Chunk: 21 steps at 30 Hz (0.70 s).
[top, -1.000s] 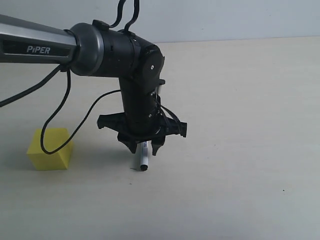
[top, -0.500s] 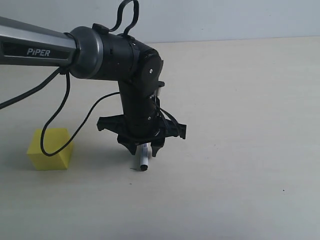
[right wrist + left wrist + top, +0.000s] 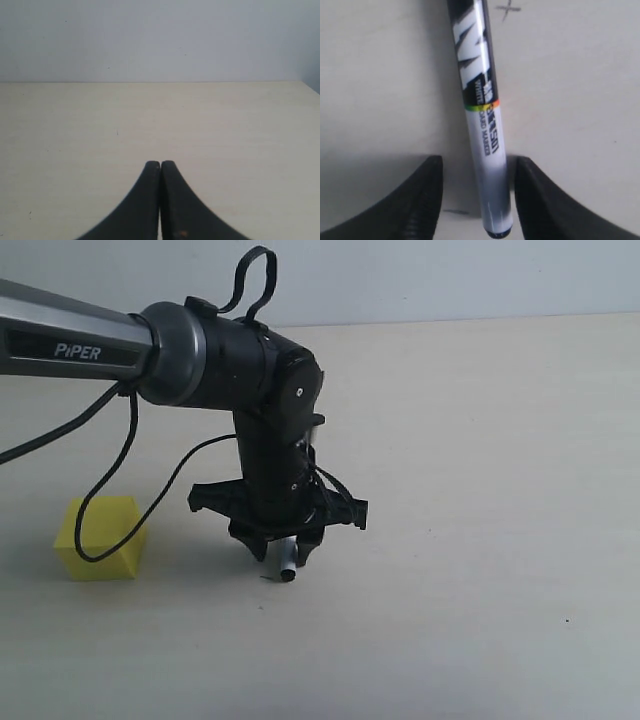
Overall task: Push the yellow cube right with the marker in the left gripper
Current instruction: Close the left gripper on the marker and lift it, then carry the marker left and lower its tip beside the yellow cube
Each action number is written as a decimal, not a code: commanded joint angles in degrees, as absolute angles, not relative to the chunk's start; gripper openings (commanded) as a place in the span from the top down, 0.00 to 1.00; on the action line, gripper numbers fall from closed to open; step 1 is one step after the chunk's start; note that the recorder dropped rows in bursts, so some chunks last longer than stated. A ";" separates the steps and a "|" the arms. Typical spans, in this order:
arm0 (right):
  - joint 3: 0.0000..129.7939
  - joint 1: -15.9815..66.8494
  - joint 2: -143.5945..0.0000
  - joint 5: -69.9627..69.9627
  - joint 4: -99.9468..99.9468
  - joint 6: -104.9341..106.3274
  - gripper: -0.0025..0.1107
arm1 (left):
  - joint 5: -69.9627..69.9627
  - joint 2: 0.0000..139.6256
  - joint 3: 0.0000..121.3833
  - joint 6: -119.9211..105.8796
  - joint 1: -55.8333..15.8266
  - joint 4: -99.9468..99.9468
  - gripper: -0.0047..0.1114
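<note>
The robot's left gripper needs to take hold of the marker by its white body [image 3: 288, 555], so that it can push the yellow cube [image 3: 100, 537].
The marker [image 3: 287, 562] lies flat on the table, its small black end toward the camera. My left gripper [image 3: 282, 555] hangs low over it, open, with one finger on each side of the barrel. In the left wrist view the white lettered marker [image 3: 487, 145] sits between the fingers [image 3: 427, 192], nearer one than the other, with a clear gap on the other side of my left gripper [image 3: 477, 161]. The yellow cube [image 3: 100, 537] rests on the table well to the left of this gripper, apart from it. My right gripper [image 3: 160, 166] is shut on nothing above bare table.
A black cable [image 3: 88, 525] from the left arm loops down in front of the cube. The pale table [image 3: 480, 540] runs back to a light wall [image 3: 160, 40]. Small pen marks [image 3: 507, 7] dot the surface near the marker.
The left gripper has come down a little and shifted slightly left, so its fingers now stand lower around the marker. The marker and the cube have not moved.
</note>
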<state>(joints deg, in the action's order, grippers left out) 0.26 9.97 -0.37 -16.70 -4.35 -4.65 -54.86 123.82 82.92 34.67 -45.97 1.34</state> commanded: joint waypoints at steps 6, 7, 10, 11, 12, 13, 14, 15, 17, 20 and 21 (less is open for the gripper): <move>0.00 10.06 0.00 -16.21 -4.40 -4.69 0.98 | -53.68 123.69 82.68 34.34 -46.22 1.58 0.76; 0.00 10.06 0.00 -16.21 -4.40 -4.69 0.98 | -53.58 123.69 82.68 34.19 -46.22 1.58 0.82; 0.00 10.06 0.00 -16.21 -4.40 -4.69 0.98 | -53.26 123.69 82.68 33.30 -46.22 1.58 0.96; 0.00 10.06 0.00 -16.21 -4.40 -4.69 0.98 | -53.26 123.69 82.68 33.23 -46.22 1.58 0.96; 0.00 10.06 0.00 -16.21 -4.40 -4.69 0.98 | -53.26 123.69 82.68 33.23 -46.22 1.58 0.96; 0.00 10.06 0.00 -16.21 -4.40 -4.69 0.98 | -53.61 123.45 82.68 33.13 -46.22 1.58 0.96; 0.00 10.06 0.00 -16.21 -4.40 -4.69 0.98 | -53.87 123.02 82.68 33.07 -46.22 1.58 0.96; 0.00 10.06 0.00 -16.21 -4.40 -4.69 0.98 | -54.45 122.45 82.68 32.47 -46.22 1.58 0.96; 0.00 10.06 0.00 -16.21 -4.40 -4.69 0.98 | -55.85 120.24 82.82 31.48 -46.11 1.10 0.96; 0.00 10.06 0.00 -16.21 -4.40 -4.69 0.98 | -57.93 114.69 82.82 29.85 -45.63 0.00 0.96; 0.00 10.06 0.00 -16.21 -4.40 -4.69 0.98 | -58.78 112.91 82.82 29.72 -45.63 -1.29 0.96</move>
